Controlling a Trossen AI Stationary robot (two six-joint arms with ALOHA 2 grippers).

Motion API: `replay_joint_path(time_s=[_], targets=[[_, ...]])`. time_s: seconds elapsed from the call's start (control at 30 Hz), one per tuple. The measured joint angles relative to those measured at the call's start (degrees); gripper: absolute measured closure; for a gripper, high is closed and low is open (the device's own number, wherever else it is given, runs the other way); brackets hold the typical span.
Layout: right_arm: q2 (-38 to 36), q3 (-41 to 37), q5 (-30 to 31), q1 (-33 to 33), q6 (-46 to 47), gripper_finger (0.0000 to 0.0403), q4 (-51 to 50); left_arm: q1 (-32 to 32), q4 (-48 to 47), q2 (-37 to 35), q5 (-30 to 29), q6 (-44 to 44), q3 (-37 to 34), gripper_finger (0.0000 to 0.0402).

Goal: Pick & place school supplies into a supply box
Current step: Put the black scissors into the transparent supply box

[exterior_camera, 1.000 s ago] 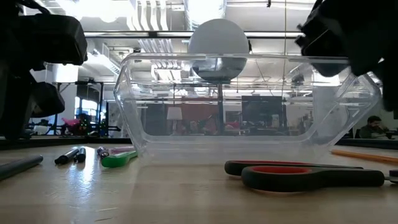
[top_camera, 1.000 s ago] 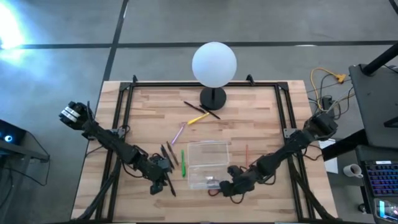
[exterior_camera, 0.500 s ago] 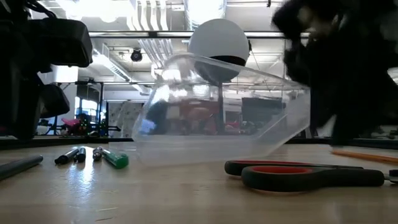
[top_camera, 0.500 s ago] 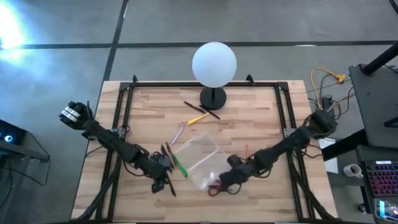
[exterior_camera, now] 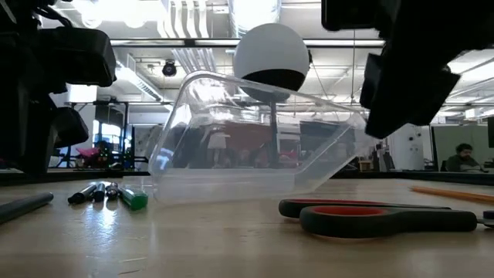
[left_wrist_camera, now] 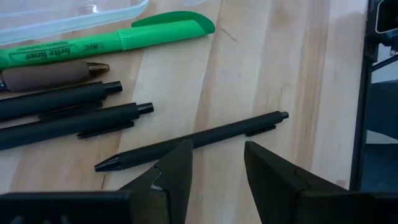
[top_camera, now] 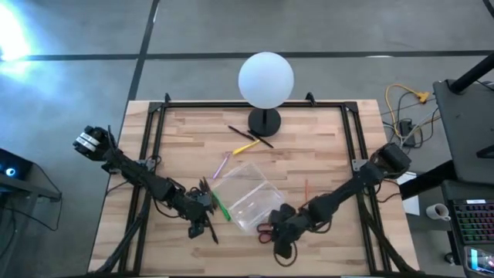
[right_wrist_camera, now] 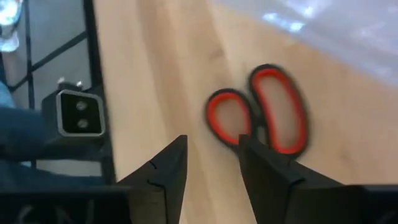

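The robot's right gripper should next lift the scissors by their red handles, so that the scissors can go into the clear supply box.
The clear supply box lies slantwise on the wood table, its bottom on the boards. A green pen lies along its left side, with a brown pen and black pens beside it. My left gripper is open, its fingertips just behind one black pen. Red-handled scissors lie near the box's near corner. My right gripper is open, just short of the scissors' handles.
A white globe lamp stands on its black base at the far edge. A yellow pen, two black pens and a pink pen lie in front of it. An orange pencil lies right of the box.
The supply box has turned from square with the table edges to slantwise and slid a little left, pushing the green pen askew. My right gripper went left against the box's near right corner, then drew back toward the near edge, over the scissors.
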Motion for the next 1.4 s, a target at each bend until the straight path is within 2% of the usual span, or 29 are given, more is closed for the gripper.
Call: replay_joint_path(time_s=[0.17, 0.27, 0.37, 0.57, 0.97, 1.3, 1.4], targets=[[5.26, 3.46, 1.64, 1.13, -0.63, 0.0284, -0.79, 0.00, -0.66, -0.31, 0.00, 0.18, 0.00, 0.0272], [8.16, 6.10, 6.04, 2.03, -0.15, 0.0288, -2.51, 0.00, -0.67, -0.31, 0.01, 0.20, 0.00, 0.0272], [10.61, 9.66, 11.43, 3.06, 2.03, 0.0286, -8.40, -0.05, -0.90, -0.45, 0.50, 0.19, 0.00, 0.0272], [12.49, 15.62, 21.08, 6.04, 2.66, 0.0264, -18.97, -0.07, -0.90, -0.60, 1.45, 0.25, 0.00, 0.0272], [16.08, 15.68, 22.71, 5.81, 0.97, 0.0197, -18.74, -0.04, -1.26, -0.60, 1.47, 0.03, 0.00, 0.0272], [17.03, 15.61, 22.17, 5.62, 0.07, 0.0195, -18.03, 0.11, -1.29, -0.60, 1.49, -0.43, 0.00, 0.0272], [18.61, 15.76, 19.09, 5.55, -0.69, 0.0204, -17.23, 0.31, -1.29, -0.60, 1.49, -0.44, 0.00, 0.0272]])
